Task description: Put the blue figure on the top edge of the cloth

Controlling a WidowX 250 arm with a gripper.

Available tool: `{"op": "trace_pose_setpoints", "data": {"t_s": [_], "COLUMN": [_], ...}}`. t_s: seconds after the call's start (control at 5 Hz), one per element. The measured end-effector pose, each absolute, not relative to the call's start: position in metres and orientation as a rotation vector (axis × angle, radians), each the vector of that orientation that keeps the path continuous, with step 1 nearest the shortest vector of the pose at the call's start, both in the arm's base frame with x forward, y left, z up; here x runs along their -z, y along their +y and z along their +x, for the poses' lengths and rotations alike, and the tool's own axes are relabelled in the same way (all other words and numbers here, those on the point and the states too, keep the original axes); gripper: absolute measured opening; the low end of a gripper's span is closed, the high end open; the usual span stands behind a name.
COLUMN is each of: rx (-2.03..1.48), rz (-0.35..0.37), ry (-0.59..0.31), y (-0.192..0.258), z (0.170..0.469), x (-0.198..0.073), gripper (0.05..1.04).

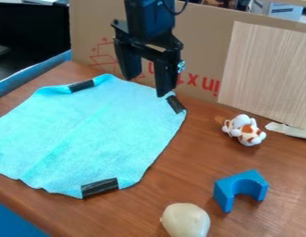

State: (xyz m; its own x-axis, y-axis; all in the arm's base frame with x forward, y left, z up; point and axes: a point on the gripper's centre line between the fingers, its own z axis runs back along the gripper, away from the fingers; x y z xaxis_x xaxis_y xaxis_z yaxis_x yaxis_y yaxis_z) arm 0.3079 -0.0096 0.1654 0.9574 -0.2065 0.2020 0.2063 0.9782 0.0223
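The blue figure (224,191) needs to go on the top edge of the cloth. My gripper will next pick up the figure by its arched middle.
My gripper (147,85) hangs at the top centre over the far edge of the cloth, its two fingers spread apart with nothing between them. The light-blue cloth (96,134) lies on the left part of the table, with black tape strips on several of its corners. At the lower right, the blue figure (224,191), an arch-shaped block, rests on the bare wood, apart from the cloth and well away from the gripper.
A white and brown toy (249,135) sits right of the cloth, and a pale rounded object (186,221) lies at the bottom edge. Behind the table stand a cardboard panel (204,32) and a light wooden board (266,74). A whitish flat piece (290,131) is at the right edge.
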Motion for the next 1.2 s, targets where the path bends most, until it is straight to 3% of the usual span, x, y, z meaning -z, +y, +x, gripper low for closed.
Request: {"op": "trace_pose_setpoints", "data": {"t_s": [0.2,0.4,0.6,1.2], "rx": [0.212,0.2,0.302,0.556], "rz": [-0.008,-0.083,-0.116,-0.073], "ry": [-0.178,-0.144,-0.121,-0.134], "y": [-0.011,0.005,-0.017,-0.1], "z": [0.308,0.308,0.311,0.316], "x": [-0.157,-0.141,-0.13,-0.088], "gripper": [0.999,0.999,0.999,0.999]}}
